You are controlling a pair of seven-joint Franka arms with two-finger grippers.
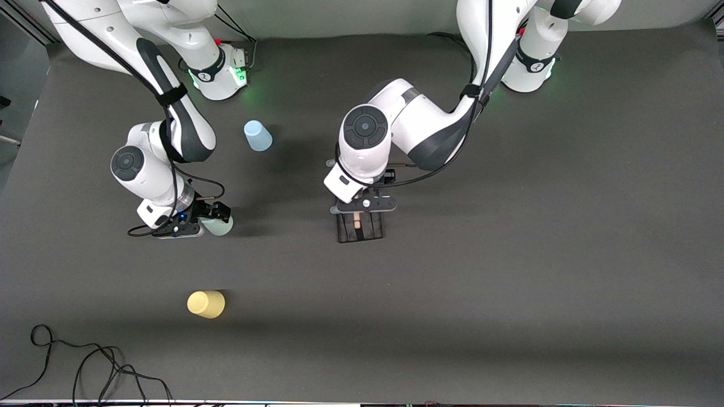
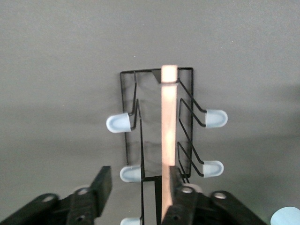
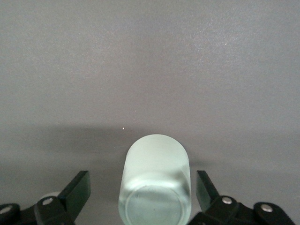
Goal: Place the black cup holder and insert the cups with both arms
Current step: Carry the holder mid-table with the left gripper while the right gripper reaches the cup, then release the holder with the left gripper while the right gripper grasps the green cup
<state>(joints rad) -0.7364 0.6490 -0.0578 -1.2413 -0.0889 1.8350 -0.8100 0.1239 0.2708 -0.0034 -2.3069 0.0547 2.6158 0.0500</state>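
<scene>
My right gripper should place the mint green cup in the black cup holder, so next it needs to grab the cup by its closed base end (image 3: 154, 201).
The black cup holder (image 1: 362, 230) stands on the mat mid-table, its wooden rod (image 2: 168, 117) and light-blue-tipped pegs (image 2: 213, 118) showing in the left wrist view. My left gripper (image 1: 362, 215) hangs over the holder's end. It (image 2: 139, 185) is open, with one finger beside the rod. My right gripper (image 1: 218, 213) is open around the mint green cup (image 1: 219, 227), toward the right arm's end. In the right wrist view the cup (image 3: 157, 178) sits between the spread fingers (image 3: 79, 187) with gaps on both sides. The light blue cup (image 1: 258, 136) and the yellow cup (image 1: 206, 304) stand apart on the mat.
A loose black cable (image 1: 85, 367) lies at the table's edge nearest the front camera, toward the right arm's end. The dark mat (image 1: 537, 254) spreads toward the left arm's end.
</scene>
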